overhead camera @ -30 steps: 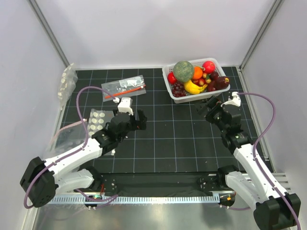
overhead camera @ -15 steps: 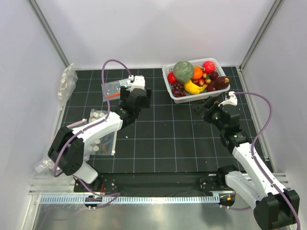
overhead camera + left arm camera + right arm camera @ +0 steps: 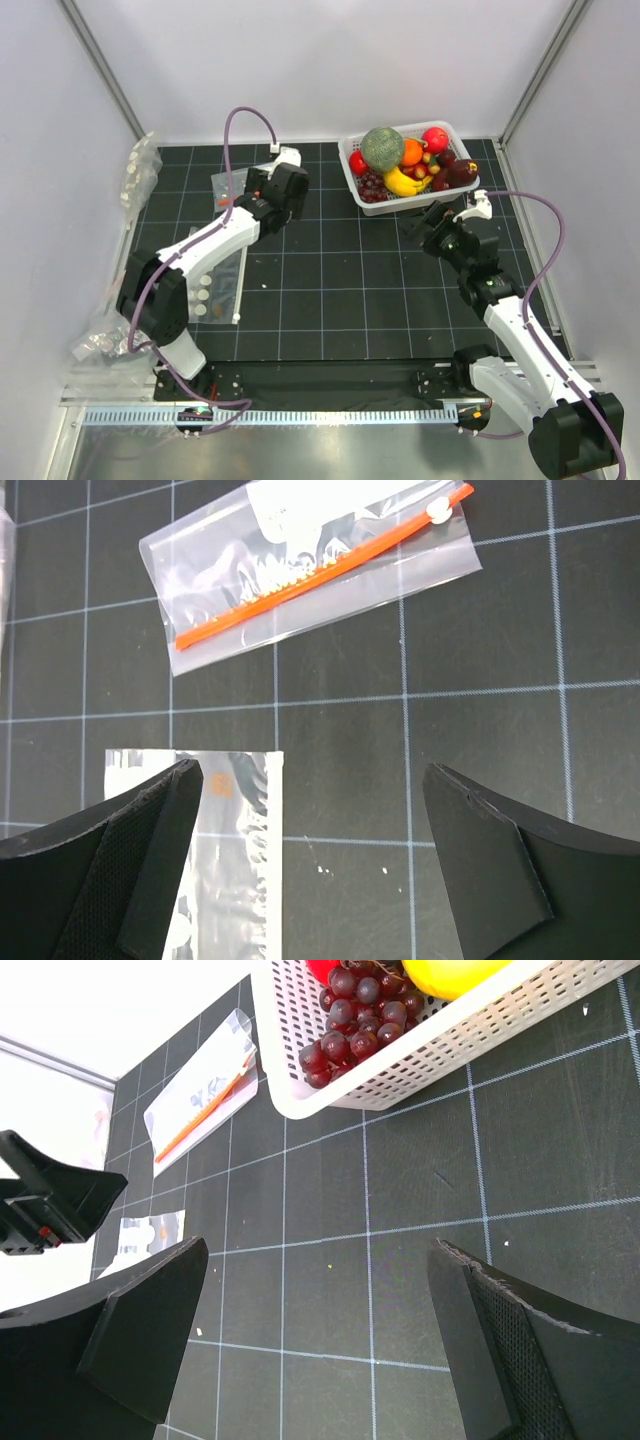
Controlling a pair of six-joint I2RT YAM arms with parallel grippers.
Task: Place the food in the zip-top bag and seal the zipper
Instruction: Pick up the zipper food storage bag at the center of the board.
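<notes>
The left gripper next needs to grab the white slider on the orange zipper of the zip-top bag [image 3: 226,186] to unzip it, which leaves the zipper's end free for the right gripper.
The zip-top bag [image 3: 310,575] lies flat and clear on the black mat, its orange zipper [image 3: 320,568] running slantwise along the mouth. In the top view the left arm covers most of the zip-top bag [image 3: 226,186]. My left gripper [image 3: 310,865] hangs open just short of the bag with nothing between its fingers. The food sits in the white basket [image 3: 366,198]: red balls [image 3: 435,138] and an orange ball [image 3: 411,150]. My right gripper [image 3: 320,1350] is open and empty over bare mat, just in front of the basket [image 3: 400,1065].
A clear bag of white discs [image 3: 240,860] lies under the left finger. More disc bags [image 3: 138,172] lean at the left wall. The basket also holds a green melon [image 3: 382,147], a banana [image 3: 402,183] and dark grapes [image 3: 345,1015].
The left arm has swung from the middle-left of the mat back toward the zip-top bag. The right gripper has edged slightly toward the basket. Both stay open.
</notes>
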